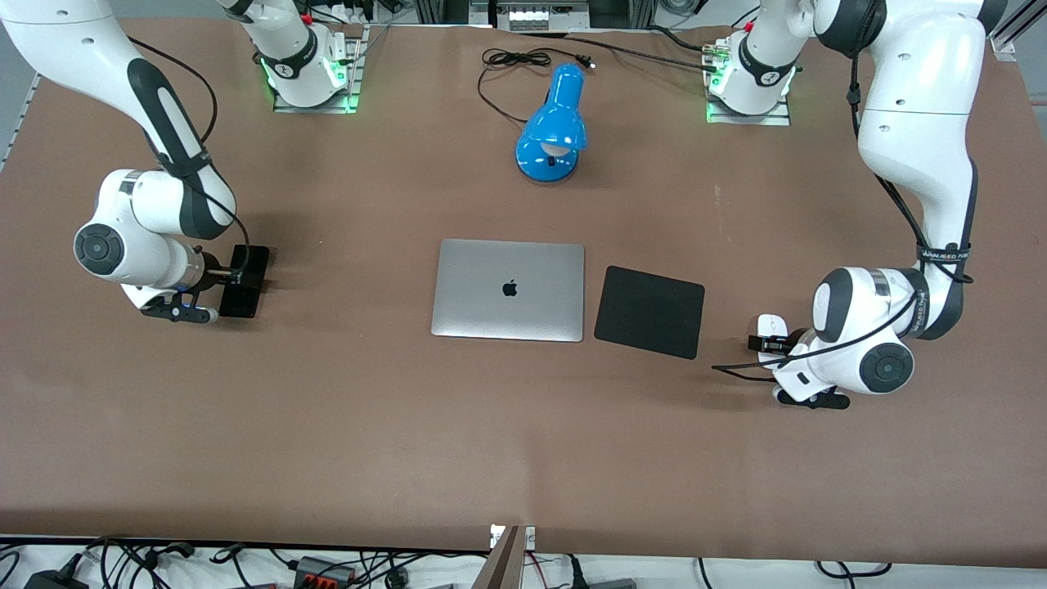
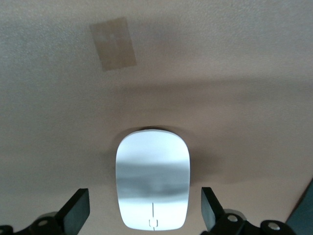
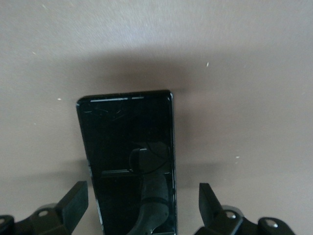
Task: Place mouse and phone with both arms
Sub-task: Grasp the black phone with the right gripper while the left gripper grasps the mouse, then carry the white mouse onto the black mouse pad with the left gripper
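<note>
I should close my left gripper now. Its fingers are on either side of the white mouse's lower sides in the left wrist view, so they would hold the mouse.
The white oval mouse [image 1: 770,329] lies on the brown table toward the left arm's end, beside the black mouse pad [image 1: 649,311]. My left gripper [image 1: 766,343] is open, a finger on each side of the mouse [image 2: 152,178] with gaps showing. The black phone [image 1: 244,281] lies flat on the table toward the right arm's end. My right gripper [image 1: 237,278] is open around the phone [image 3: 128,164], its fingers [image 3: 73,205] clear of both long edges.
A closed silver laptop [image 1: 509,290] lies mid-table beside the mouse pad. A blue desk lamp [image 1: 554,127] with a black cord stands farther from the front camera. A tan patch [image 2: 112,43] marks the table in the left wrist view.
</note>
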### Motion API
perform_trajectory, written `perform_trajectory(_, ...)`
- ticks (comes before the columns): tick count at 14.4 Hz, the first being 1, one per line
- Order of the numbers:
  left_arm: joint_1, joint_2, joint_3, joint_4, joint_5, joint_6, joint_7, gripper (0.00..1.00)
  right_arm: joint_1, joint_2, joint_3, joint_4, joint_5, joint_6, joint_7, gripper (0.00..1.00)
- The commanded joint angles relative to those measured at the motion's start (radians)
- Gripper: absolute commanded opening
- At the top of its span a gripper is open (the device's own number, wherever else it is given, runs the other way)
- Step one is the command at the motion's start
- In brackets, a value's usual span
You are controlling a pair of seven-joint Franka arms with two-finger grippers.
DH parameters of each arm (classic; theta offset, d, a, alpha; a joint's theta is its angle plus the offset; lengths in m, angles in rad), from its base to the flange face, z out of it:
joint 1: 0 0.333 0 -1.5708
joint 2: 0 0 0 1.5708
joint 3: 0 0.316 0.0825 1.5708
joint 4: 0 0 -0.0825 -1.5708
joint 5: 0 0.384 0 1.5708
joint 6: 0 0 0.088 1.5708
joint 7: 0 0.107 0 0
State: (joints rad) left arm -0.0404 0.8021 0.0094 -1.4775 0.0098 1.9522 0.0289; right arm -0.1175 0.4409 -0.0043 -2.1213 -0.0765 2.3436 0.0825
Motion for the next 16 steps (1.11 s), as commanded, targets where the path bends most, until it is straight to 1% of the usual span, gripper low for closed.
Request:
perform_trajectory(1,0.001,0.022,0.001,0.026,-0.01,0.005,0.031,1.0,-0.013,-0.002,0.015,-0.014,0.032,0.019,0.016,1.0)
perform_trajectory(3,0.001,0.022,0.0,0.026,-0.011,0.004,0.031,1.0,-0.007,-0.002,0.018,-0.011,0.081,0.02,0.016,1.0)
perform_trajectory(5,-0.001,0.02,0.0,0.025,-0.016,0.002,0.031,0.92,-0.004,0.007,0.02,-0.011,0.09,0.02,0.016,1.0)
perform_trajectory(8,-0.001,0.017,0.0,0.025,-0.016,-0.003,0.032,0.75,-0.002,0.012,0.02,-0.011,0.09,0.02,0.007,1.0)
perform_trajectory(9,0.005,0.017,0.0,0.025,-0.02,-0.003,0.032,0.65,0.001,0.012,0.018,-0.009,0.089,0.017,0.002,1.0)
perform_trajectory(11,0.005,0.016,0.0,0.025,-0.022,-0.006,0.032,0.54,0.002,0.012,0.018,-0.005,0.084,0.016,-0.003,1.0)
perform_trajectory(13,0.004,0.011,-0.002,0.026,-0.024,-0.007,0.026,0.49,0.009,0.013,0.018,-0.003,0.075,0.016,-0.003,1.0)
perform_trajectory(14,0.002,0.009,-0.003,0.032,-0.025,-0.015,0.02,0.49,0.019,0.015,0.017,-0.002,0.073,0.016,-0.001,1.0)
perform_trajectory(15,0.002,0.008,-0.017,0.042,-0.054,-0.045,0.013,0.47,0.028,0.024,0.013,-0.002,0.073,0.016,0.005,1.0)
perform_trajectory(16,-0.006,0.0,-0.026,0.043,-0.113,-0.071,0.0,0.48,0.028,0.027,0.012,0.0,0.07,0.016,0.003,1.0)
